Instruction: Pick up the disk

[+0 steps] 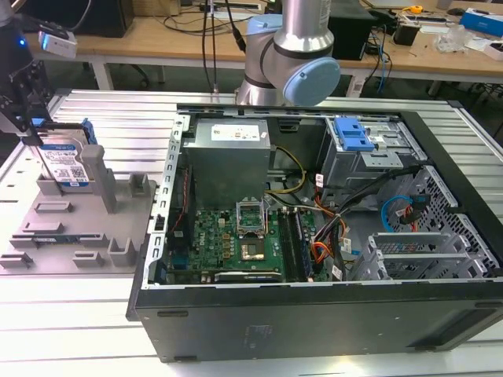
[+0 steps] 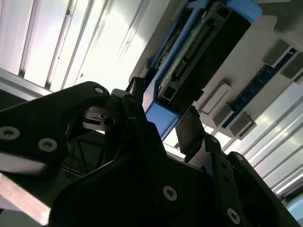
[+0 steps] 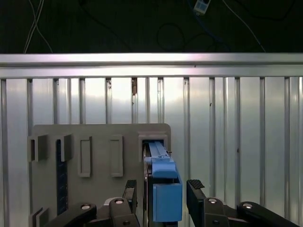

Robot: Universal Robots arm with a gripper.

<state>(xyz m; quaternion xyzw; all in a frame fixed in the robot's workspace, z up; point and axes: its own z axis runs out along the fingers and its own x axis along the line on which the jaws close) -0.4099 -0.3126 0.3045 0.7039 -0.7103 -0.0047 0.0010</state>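
Observation:
The disk [image 1: 67,163] is ready to be caught: my fingers reach down on either side of the disk's blue bar, so my gripper should close. Closing now would hold it.
The disk [image 1: 67,163] stands on edge in a slot of the grey holder tray [image 1: 55,236] at the exterior view's left, its blue-and-white label facing out. My gripper [image 1: 35,140] hangs over its upper edge. In the first wrist view the disk's blue rail [image 3: 163,189] lies between my two fingers, with a thin gap showing on each side. The gripper [image 3: 163,187] is open and straddles the disk. In the second wrist view the disk's connector end [image 2: 199,52] runs away from the gripper [image 2: 163,113].
An open computer case [image 1: 440,157] with motherboard, cables and a metal drive cage with a blue latch [image 1: 351,133] fills the exterior view's middle and right. The arm's base [image 1: 291,55] stands behind it. Upright grey posts [image 1: 96,169] rise from the tray beside the disk. Ribbed metal table underneath.

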